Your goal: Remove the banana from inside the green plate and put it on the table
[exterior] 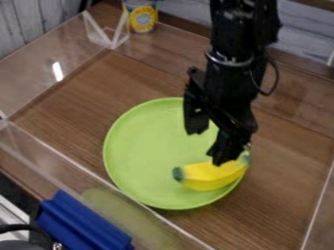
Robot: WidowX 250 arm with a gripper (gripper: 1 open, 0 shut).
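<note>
My gripper lowers to the banana first and only then closes on it, since my fingers are above the yellow banana [204, 176], high over the green plate's surface.
The banana [212, 176], yellow with a dark green tip at its left end, lies in the lower right part of the green plate [137, 146], reaching the rim. The plate rests on the brown wood-grain table [92, 88]. My black gripper [212, 135] hangs open, pointing down just above the banana. One finger [196, 112] is over the plate's middle. The other finger [229, 148] stands right over the banana's upper right end. Nothing is between the fingers.
Clear acrylic walls [78, 34] ring the table. A yellow-labelled can [141, 17] stands at the back left, outside the wall. A blue object [78, 229] lies at the front left below the table's edge.
</note>
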